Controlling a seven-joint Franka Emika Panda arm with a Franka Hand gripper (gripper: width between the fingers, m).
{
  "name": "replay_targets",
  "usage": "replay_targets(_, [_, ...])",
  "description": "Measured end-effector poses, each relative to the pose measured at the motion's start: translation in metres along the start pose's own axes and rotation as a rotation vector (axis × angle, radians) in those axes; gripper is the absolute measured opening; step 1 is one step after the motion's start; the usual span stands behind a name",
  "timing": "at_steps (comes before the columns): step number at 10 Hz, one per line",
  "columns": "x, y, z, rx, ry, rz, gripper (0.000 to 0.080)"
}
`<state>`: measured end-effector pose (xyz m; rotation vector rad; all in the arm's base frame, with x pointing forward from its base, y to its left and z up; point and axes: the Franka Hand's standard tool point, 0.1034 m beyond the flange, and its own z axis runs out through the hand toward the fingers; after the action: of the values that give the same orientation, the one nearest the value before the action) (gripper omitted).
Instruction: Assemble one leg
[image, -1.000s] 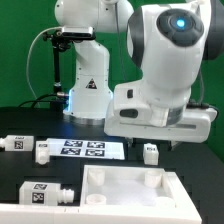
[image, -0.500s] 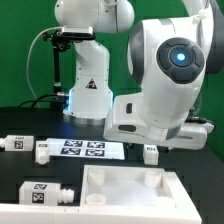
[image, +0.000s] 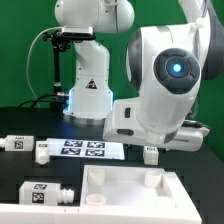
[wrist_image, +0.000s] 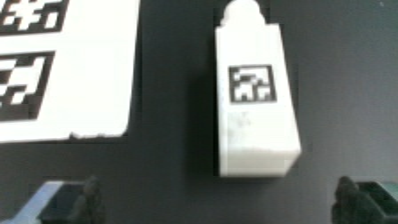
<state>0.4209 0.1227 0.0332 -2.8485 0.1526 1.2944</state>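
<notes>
My fingers stand short of the leg's square end (wrist_image: 260, 163) in the wrist view and would miss if closed now. My gripper should move about 3 cm across toward the leg's square end and about 2 cm down before closing.
In the wrist view a white square-section leg (wrist_image: 254, 100) lies flat on the black table, with a black-and-white tag on its upper side. My gripper (wrist_image: 217, 202) is open and empty, and its two dark fingertips (wrist_image: 71, 200) stand wide apart just short of the leg's square end. In the exterior view the same leg (image: 150, 153) shows as a small white piece under my hand, right of the marker board. The fingers are mostly hidden there by the arm's body.
The marker board (image: 85, 149) (wrist_image: 54, 70) lies beside the leg. Three more white legs (image: 20, 143) (image: 46, 193) lie at the exterior view's left. The wide white panel with raised rim (image: 100, 200) sits in front. The robot base (image: 88, 95) stands behind.
The arm's wrist has turned and sunk a little over the leg; its blue light has moved down and to the exterior view's left. The parts on the table have not moved.
</notes>
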Motion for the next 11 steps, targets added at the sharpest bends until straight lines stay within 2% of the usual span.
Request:
replay_targets(3, [0.001, -0.001, 0.001, 0.0, 0.0, -0.002, 0.0649])
replay_targets(4, [0.0, -0.003, 0.003, 0.007, -0.007, 0.013, 0.0649])
replay_targets(5, [0.0, -0.008, 0.008, 0.019, -0.022, 0.029, 0.0649])
replay_targets(6, [-0.001, -0.013, 0.016, 0.019, -0.036, 0.029, 0.0649])
replay_targets(7, [-0.001, -0.019, 0.026, 0.044, -0.068, 0.036, 0.0649])
replay_targets(8, [0.002, -0.019, 0.032, 0.043, -0.078, 0.037, 0.0649])
replay_targets(11, [0.003, -0.019, 0.032, 0.044, -0.075, 0.037, 0.0623])
